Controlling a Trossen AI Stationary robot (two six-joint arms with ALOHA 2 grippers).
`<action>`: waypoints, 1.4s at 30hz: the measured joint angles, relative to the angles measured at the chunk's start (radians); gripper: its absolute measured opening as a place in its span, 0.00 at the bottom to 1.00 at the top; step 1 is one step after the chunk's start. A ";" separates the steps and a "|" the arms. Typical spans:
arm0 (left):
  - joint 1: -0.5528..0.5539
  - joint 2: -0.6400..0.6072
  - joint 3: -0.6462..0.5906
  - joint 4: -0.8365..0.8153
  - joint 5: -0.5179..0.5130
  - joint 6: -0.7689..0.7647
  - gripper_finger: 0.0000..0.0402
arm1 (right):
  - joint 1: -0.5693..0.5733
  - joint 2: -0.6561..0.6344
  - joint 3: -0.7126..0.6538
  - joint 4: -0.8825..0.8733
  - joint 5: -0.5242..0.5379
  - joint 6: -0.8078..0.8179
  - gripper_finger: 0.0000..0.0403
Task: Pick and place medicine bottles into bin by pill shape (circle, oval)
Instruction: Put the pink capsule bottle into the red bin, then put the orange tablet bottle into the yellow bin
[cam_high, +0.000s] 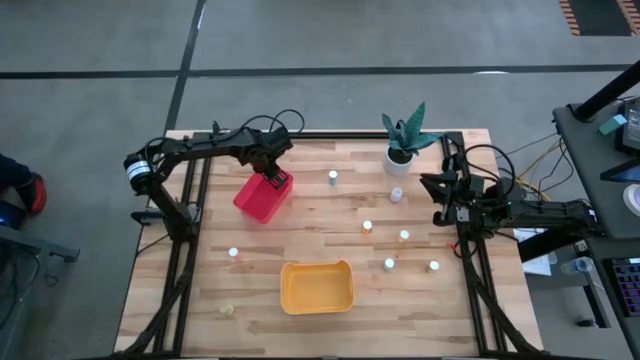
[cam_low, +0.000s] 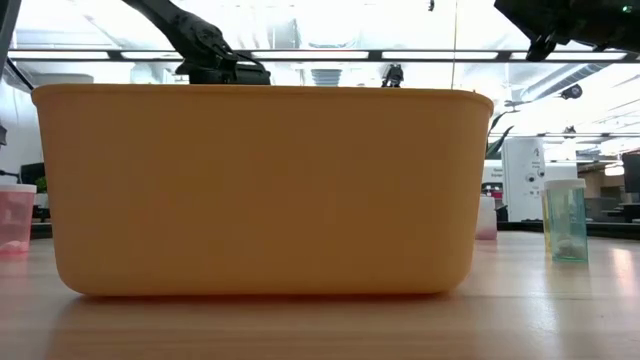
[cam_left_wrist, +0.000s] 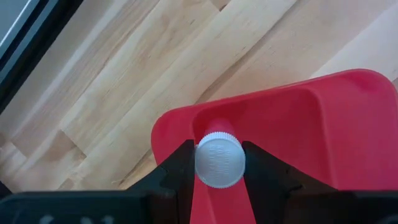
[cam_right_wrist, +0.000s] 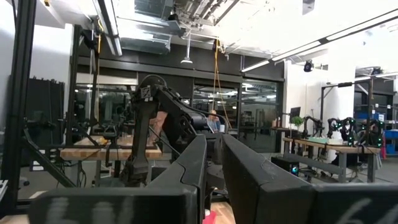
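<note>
The lower end of the white-capped bottle is inside the red bin's rim in the left wrist view. I need to open my left gripper, as the bottle would stay inside.
My left gripper is over the red bin, shut on a medicine bottle whose round white cap faces the wrist camera. The red bin's open top shows below it in the left wrist view. My right gripper hangs empty above the table's right side, its fingers close together. Several other bottles stand upright on the wood, among them one near the far edge and one by the yellow-orange bin. My left gripper pinches the bottle between its two fingers, one on each side of the white cap. The fingers come from above, pointing down into the red bin. The bottle is lifted clear, cap up, over the bin's inside near one end wall.
A white pot with a green plant stands at the far right. The yellow-orange bin fills the low view, with a bottle to its right and a pinkish one to its left. Dark frame posts line both table sides.
</note>
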 joint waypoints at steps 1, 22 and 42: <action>0.000 0.000 0.000 0.000 -0.003 0.000 0.24 | 0.000 0.000 0.000 0.000 0.000 0.000 0.11; 0.002 0.000 0.000 0.000 -0.022 0.000 0.41 | 0.000 0.000 0.000 0.000 0.000 0.002 0.11; -0.265 -0.251 0.001 0.145 -0.042 0.064 0.41 | 0.000 0.014 0.000 -0.001 0.000 0.036 0.11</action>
